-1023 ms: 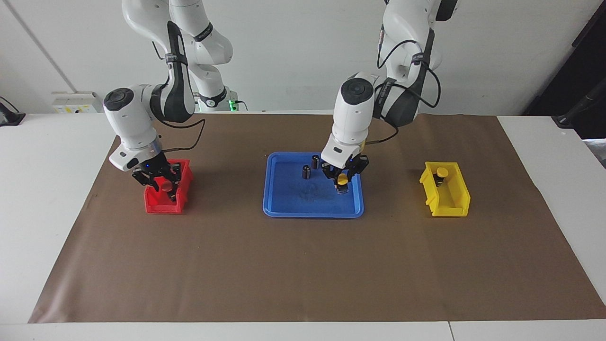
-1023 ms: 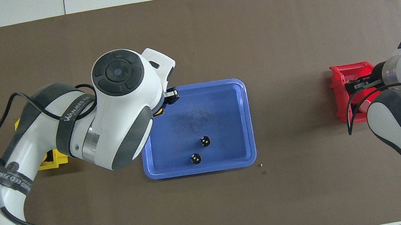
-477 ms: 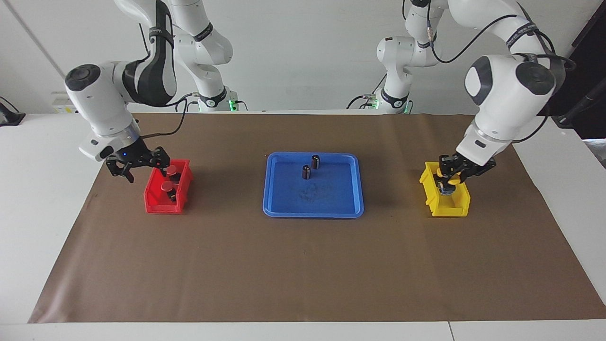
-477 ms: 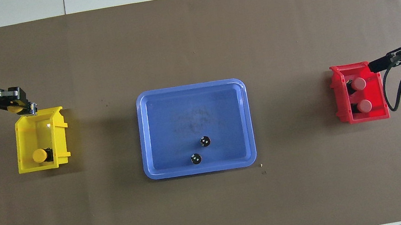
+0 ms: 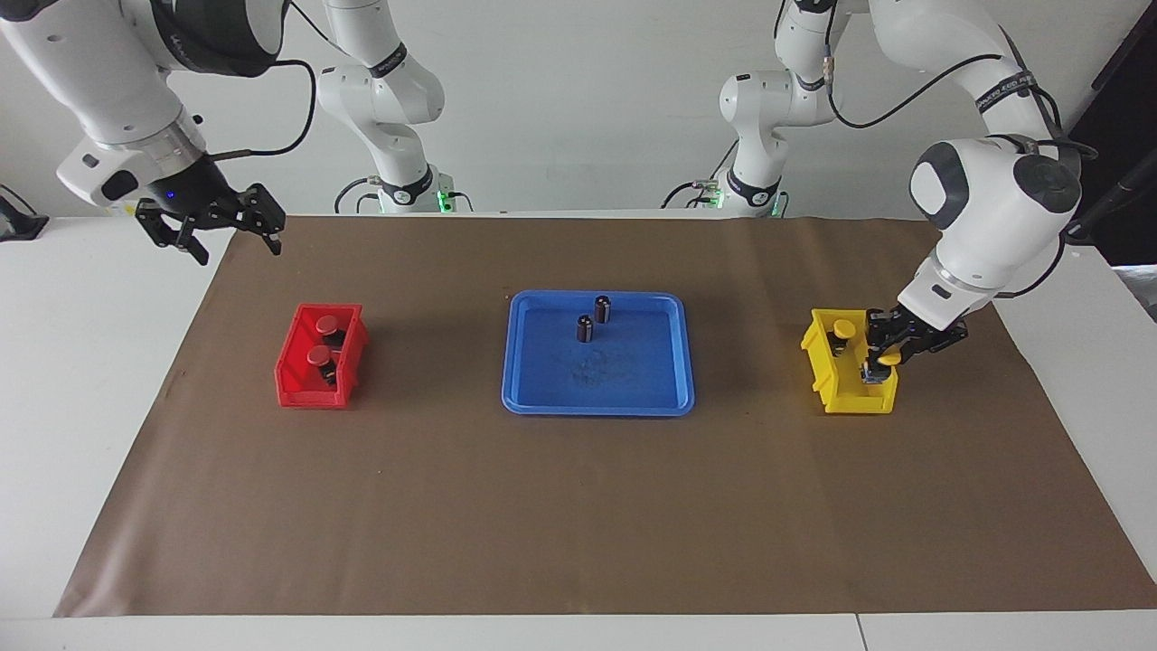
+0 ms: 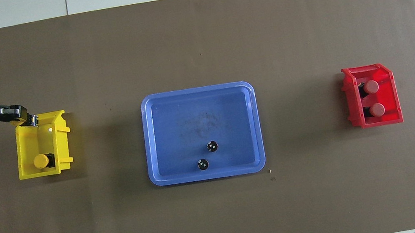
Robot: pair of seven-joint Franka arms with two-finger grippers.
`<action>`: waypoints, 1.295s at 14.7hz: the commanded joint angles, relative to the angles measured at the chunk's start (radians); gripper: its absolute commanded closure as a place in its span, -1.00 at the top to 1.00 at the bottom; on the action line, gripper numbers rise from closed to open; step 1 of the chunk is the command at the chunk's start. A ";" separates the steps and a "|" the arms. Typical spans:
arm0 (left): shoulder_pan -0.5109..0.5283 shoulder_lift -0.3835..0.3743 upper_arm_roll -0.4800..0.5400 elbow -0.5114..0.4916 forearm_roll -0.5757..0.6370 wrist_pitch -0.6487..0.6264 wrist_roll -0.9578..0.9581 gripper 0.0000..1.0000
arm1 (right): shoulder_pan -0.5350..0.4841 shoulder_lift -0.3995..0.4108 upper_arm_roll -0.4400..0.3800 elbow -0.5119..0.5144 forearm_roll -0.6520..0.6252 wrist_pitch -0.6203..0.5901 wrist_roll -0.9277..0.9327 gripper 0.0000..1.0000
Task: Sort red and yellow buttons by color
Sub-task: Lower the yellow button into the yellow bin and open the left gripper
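Note:
The yellow button hangs above the yellow bin's rim, so for now my left gripper keeps holding the button until it is lower in the bin.
Two red buttons (image 5: 322,339) sit in the red bin (image 5: 294,384), seen from overhead as red buttons (image 6: 374,97) in the red bin (image 6: 395,117). One yellow button (image 5: 842,329) rests in the yellow bin (image 5: 854,400), also seen from overhead as a yellow button (image 6: 41,161). My left gripper (image 5: 888,354) is shut on a second yellow button (image 5: 890,359) low over that bin's end; overhead the left gripper (image 6: 28,119) sits at the yellow bin's (image 6: 62,138) rim. My right gripper (image 5: 230,237) hangs open with nothing in it, high over the mat's corner near its base.
A blue tray (image 5: 542,398) lies mid-table with two small dark cylinders (image 5: 592,319) standing in it near the robots' rim. From overhead the same cylinders (image 6: 207,155) show in the tray (image 6: 160,142). A brown mat covers the white table.
My right gripper opened, left a red button in the red bin, then rose and drew back toward its base. My left gripper carried the yellow button from the blue tray to the yellow bin.

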 commanded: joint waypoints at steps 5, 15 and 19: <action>0.023 -0.054 -0.010 -0.138 -0.027 0.075 0.010 -0.97 | -0.033 0.005 0.008 -0.006 -0.020 -0.005 0.036 0.99; 0.033 -0.010 -0.012 -0.209 -0.034 0.215 0.011 -0.97 | -0.027 0.011 0.011 0.006 -0.022 -0.004 0.036 0.99; 0.030 -0.010 -0.013 -0.210 -0.044 0.209 0.011 -0.79 | -0.027 0.011 0.014 0.009 -0.022 -0.005 0.035 0.99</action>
